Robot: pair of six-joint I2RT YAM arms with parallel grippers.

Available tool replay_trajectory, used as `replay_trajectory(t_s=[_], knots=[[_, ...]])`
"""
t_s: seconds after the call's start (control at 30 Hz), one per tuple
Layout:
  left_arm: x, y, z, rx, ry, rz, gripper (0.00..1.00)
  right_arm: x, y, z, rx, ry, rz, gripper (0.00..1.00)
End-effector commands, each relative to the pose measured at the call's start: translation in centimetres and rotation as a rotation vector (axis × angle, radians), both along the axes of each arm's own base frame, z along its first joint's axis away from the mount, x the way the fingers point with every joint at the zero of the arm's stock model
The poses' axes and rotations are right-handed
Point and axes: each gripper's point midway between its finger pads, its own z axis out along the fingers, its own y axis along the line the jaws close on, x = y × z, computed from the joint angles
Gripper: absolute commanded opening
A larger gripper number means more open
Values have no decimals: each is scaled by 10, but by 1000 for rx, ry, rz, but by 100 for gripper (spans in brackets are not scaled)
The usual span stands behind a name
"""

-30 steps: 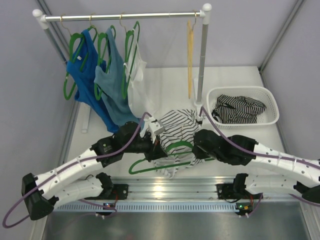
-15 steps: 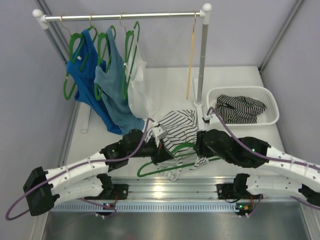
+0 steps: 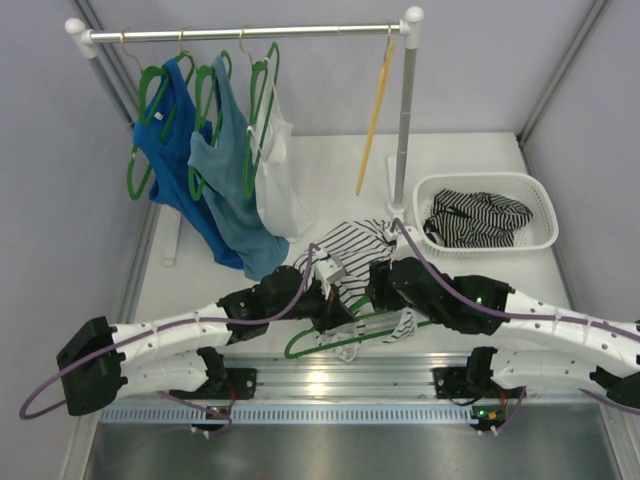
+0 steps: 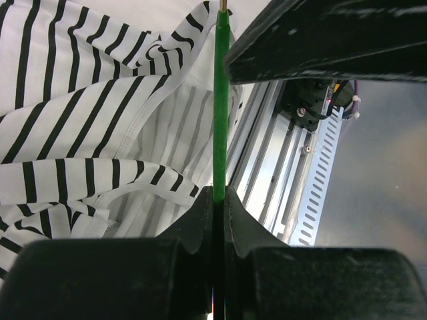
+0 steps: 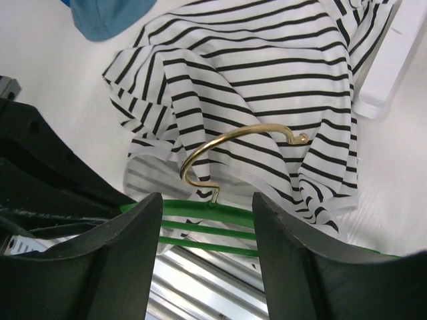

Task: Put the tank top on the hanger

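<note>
The green hanger's ends should stay free for the tank top, so my right gripper should next grab the green hanger at its top, just below the brass hook.
The tank top [image 3: 352,248], white with thin black stripes, lies crumpled on the table between the two arms. The green hanger [image 3: 322,344] is held at its left side, above the tank top. My left gripper [image 4: 218,200] is shut on one of the hanger's thin green bars [image 4: 220,100], with the tank top [image 4: 87,113] to its left. My right gripper [image 5: 207,220] is open, its jaws standing either side of the hanger's top [image 5: 213,215] just below the brass hook [image 5: 230,148]. That hook is above the tank top [image 5: 267,73]. In the top view both grippers are hidden under the wrists.
A rail at the back carries blue [image 3: 165,135], teal [image 3: 228,165] and white [image 3: 275,175] tops on green hangers. A bare yellow hanger [image 3: 372,120] hangs tilted beside the rack post [image 3: 405,120]. A white basket [image 3: 545,205] at the right holds a darker striped garment [image 3: 480,215].
My right gripper's jaws have opened. The left arm has carried the hanger to the right, and the right wrist has moved left over the tank top. The yellow hanger has swung leftward.
</note>
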Motion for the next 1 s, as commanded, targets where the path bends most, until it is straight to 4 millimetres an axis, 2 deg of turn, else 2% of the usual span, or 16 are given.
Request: replay_trajectory(t_s=[0.0, 0.17, 0.2, 0.3, 0.33, 0.37, 0.43, 0.5, 0.57, 0.6, 0.7, 0.9, 0.97], knots=[[6, -17, 32, -120, -67, 11, 0, 14, 8, 4, 29, -44, -45, 56], [8, -22, 31, -123, -78, 33, 0, 14, 5, -16, 11, -18, -76, 48], [7, -23, 31, -126, -81, 31, 0, 14, 6, -15, 29, -23, -77, 46], [8, -27, 24, -112, -72, 41, 0, 14, 3, -23, 29, -26, -83, 33], [7, -29, 24, -111, -68, 43, 0, 14, 2, -22, 38, -32, -85, 24], [7, -30, 21, -103, -62, 43, 0, 13, 1, -26, 33, -30, -84, 19], [8, -32, 21, -103, -59, 51, 6, 13, 0, -25, 35, -40, -79, 6], [9, -34, 21, -101, -62, 63, 14, 13, -3, -27, 38, -48, -76, 0], [10, -34, 21, -100, -60, 73, 21, 11, -5, -31, 32, -53, -64, 0], [14, -33, 21, -99, -60, 94, 30, 10, -5, -28, 50, -60, -58, 0], [18, -32, 26, -101, -60, 128, 39, 6, -5, -29, 58, -70, -29, 0], [32, -23, 38, -81, -70, 221, 43, 0, -4, -29, 68, -84, 16, 0], [43, -16, 44, -77, -82, 297, 43, -4, -1, -32, 69, -77, 46, 0]])
